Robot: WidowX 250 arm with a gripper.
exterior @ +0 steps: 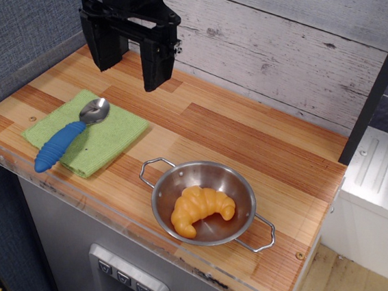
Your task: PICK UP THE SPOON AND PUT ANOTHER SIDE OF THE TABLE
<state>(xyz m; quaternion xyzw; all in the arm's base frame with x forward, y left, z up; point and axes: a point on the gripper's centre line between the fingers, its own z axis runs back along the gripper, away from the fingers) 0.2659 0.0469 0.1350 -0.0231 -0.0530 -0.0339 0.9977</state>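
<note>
My gripper grabs the spoon by its ribbed blue handle [60, 146] next. Then my gripper puts the spoon on another side of the table.
The spoon [70, 135] lies on the green cloth [105, 140] at the table's left end, its shiny silver bowl toward the back and its ribbed blue handle pointing to the front left. The table [249, 140] is of orange-brown striped wood-look planks with a clear front edge. My black gripper [127, 69] hangs above the table's back left, behind and above the spoon. Its two fingers are apart and nothing is between them.
A steel bowl [177, 180] with two wire handles stands at the front middle, holding an orange croissant [200, 209]. A grey wall runs along the left, a whitewashed plank wall along the back. A dark post and a white unit stand at the right.
</note>
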